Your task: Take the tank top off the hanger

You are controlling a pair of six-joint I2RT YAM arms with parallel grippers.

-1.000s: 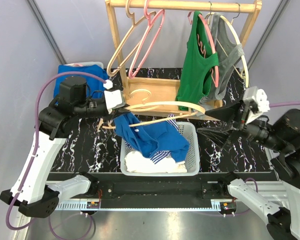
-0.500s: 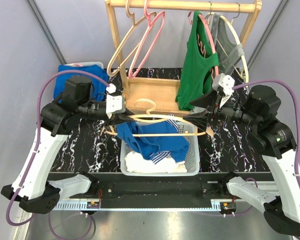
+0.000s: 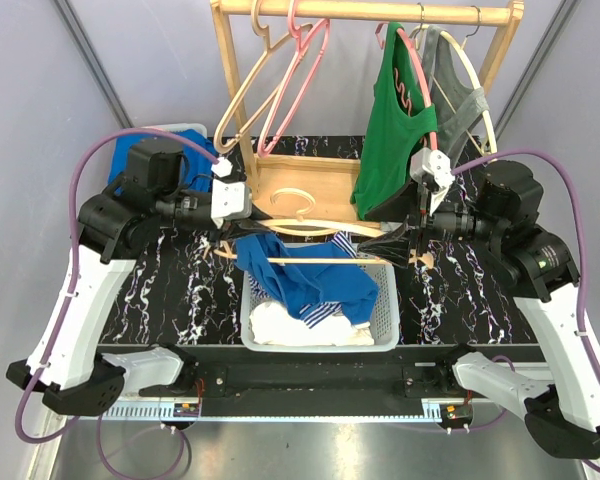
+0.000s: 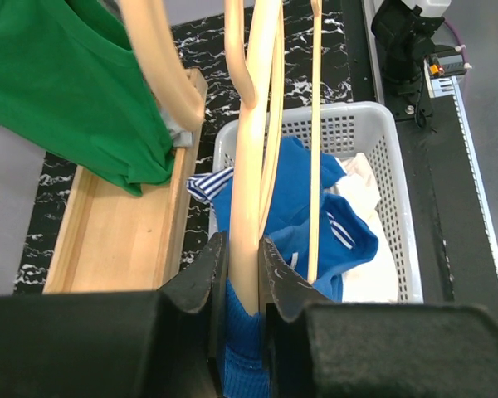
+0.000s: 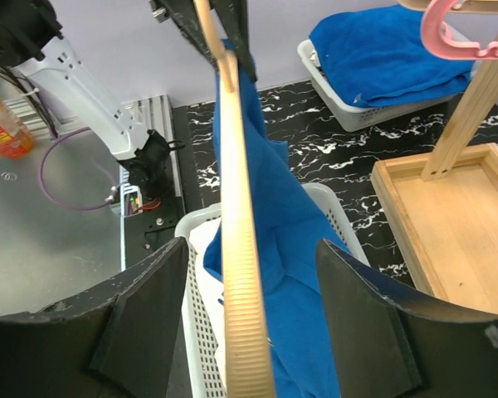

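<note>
The hanger's ribbed arm (image 5: pixel 246 332) runs between both fingers, in past their ends, above the white basket. It is now time for my right gripper to close on the hanger.
A wooden hanger (image 3: pixel 305 228) lies level above the white basket (image 3: pixel 385 300). The blue tank top (image 3: pixel 315 283) still hangs from its left end and sags into the basket. My left gripper (image 3: pixel 238 237) is shut on the hanger's left arm (image 4: pixel 246 249), with blue cloth (image 4: pixel 315 224) bunched just under the jaws. My right gripper (image 3: pixel 376 245) is at the hanger's right end. Its jaws stand open on either side of the ribbed hanger arm (image 5: pixel 242 282) without touching it. The blue tank top (image 5: pixel 295 257) drapes below that arm.
A wooden rack (image 3: pixel 370 12) at the back carries pink and wooden hangers (image 3: pixel 285 85), a green tank top (image 3: pixel 395 130) and a grey one (image 3: pixel 458 105). Its tray base (image 3: pixel 310 185) lies behind the basket. White cloth (image 3: pixel 280 325) lies in the basket. A bin of blue towels (image 3: pixel 180 140) stands back left.
My right arm has moved in a short way from the right, bringing its open jaws to the hanger's right end. The hanger has levelled out; the left gripper has kept its hold.
</note>
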